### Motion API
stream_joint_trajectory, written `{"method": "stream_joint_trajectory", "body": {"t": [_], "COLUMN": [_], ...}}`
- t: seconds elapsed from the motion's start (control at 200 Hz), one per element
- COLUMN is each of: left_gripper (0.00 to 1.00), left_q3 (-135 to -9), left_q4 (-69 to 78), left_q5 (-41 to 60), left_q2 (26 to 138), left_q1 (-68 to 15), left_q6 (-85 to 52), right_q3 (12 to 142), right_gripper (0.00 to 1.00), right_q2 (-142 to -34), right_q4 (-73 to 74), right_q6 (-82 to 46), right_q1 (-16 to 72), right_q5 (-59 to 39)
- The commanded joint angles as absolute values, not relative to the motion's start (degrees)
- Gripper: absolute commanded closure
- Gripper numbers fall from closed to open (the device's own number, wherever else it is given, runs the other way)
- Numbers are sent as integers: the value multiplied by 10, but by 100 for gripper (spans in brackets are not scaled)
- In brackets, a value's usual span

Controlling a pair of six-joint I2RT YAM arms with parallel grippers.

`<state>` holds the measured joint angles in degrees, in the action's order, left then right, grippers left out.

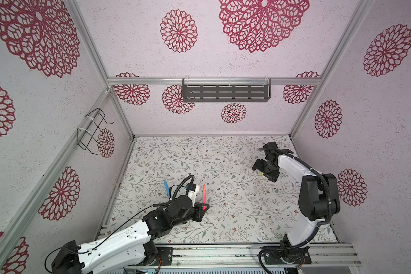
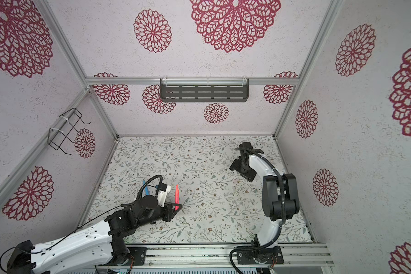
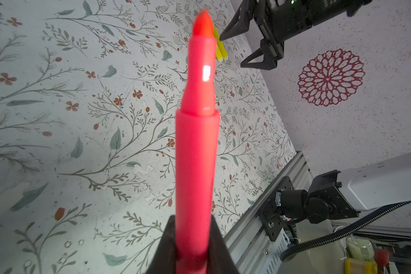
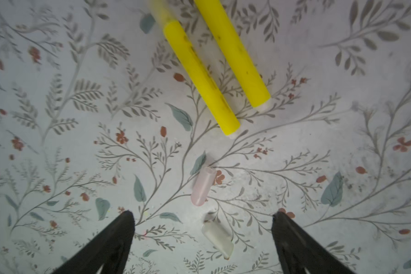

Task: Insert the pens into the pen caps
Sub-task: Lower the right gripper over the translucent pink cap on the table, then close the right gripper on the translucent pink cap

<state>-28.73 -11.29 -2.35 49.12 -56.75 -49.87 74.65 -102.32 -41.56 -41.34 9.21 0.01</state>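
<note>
The right gripper takes the pinkish clear pen cap by its sides near the cap's closed end next, so its opening stays free to insert the pink-red pen.
My left gripper is shut on the lower barrel of a pink-red pen, which points away from the gripper, tip bare. A blue pen lies on the mat beside the left arm, partly behind its cable. Two yellow pens lie side by side under my right gripper, which hovers open. Two pen caps lie between its jaws: a pinkish clear one and a colourless one.
The floral mat covers the floor, walled on three sides. A dark slotted shelf hangs on the back wall and a wire rack on the left wall. An aluminium rail with both arm bases runs along the front.
</note>
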Motion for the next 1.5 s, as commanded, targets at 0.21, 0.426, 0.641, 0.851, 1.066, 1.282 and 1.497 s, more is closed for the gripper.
{"method": "stream_joint_trajectory", "body": {"t": [0.21, 0.426, 0.641, 0.851, 1.066, 1.282, 1.497], "left_gripper": [100, 100, 100, 100, 100, 100, 100], "left_q3": [-276, -280, -273, -271, -266, -265, -257], "left_q4": [-114, -114, -114, -112, -110, -115, -121], "left_q5": [-49, -49, -52, -54, -58, -57, -61], "left_q2": [470, 479, 478, 475, 473, 466, 446], "left_q1": [-575, -575, -575, -575, -575, -575, -575], "left_q6": [-507, -507, -510, -512, -516, -516, -520], "right_q3": [758, 767, 796, 808, 812, 814, 830], "right_gripper": [31, 34, 39, 42, 48, 52, 57], "right_q2": [-1044, -1069, -1098, -1120, -1141, -1154, -1167], "right_q4": [-411, -410, -431, -439, -438, -438, -453], "right_q6": [-472, -484, -470, -476, -479, -483, -478], "right_q1": [98, 99, 104, 107, 122, 126, 127], "right_q5": [-28, -10, 6, 20, 29, 45, 58]}}
